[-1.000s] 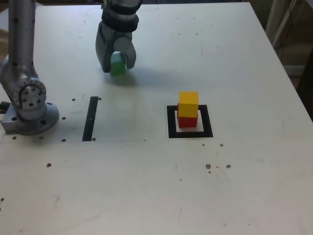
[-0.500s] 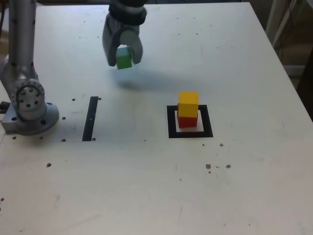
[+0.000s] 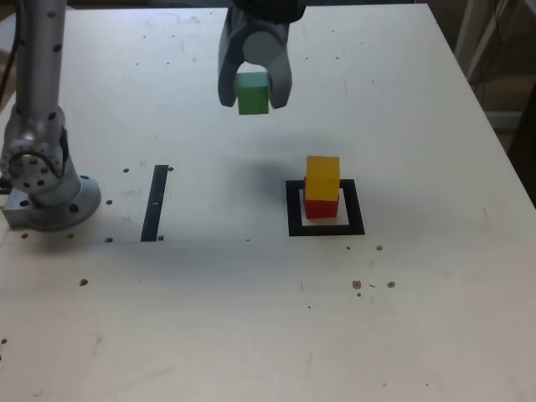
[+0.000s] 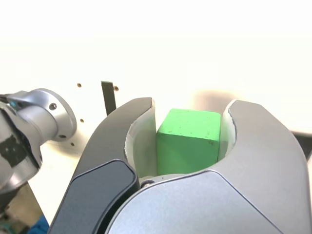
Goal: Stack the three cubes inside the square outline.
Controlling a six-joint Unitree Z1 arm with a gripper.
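Note:
The green cube is high up and well to the side of the yellow cube. My gripper needs to move the green cube over the yellow cube before it lets go.
My gripper (image 3: 254,94) is shut on the green cube (image 3: 253,92) and holds it in the air above the table, up and to the exterior view's left of the stack. The wrist view shows the same green cube (image 4: 188,140) squeezed between both grey fingers of the gripper (image 4: 187,141). A yellow cube (image 3: 322,177) rests on a red cube (image 3: 320,207) inside the black square outline (image 3: 293,209) at the table's middle right.
A thin black bar (image 3: 155,202) lies on the white table (image 3: 251,318) to the exterior view's left of the outline. The arm's grey base (image 3: 46,180) stands at the left edge. Small dark specks dot the tabletop.
The gripper has lifted the green cube off the table and carried it to the exterior view's right, toward the stack. The red and yellow cubes have not moved.

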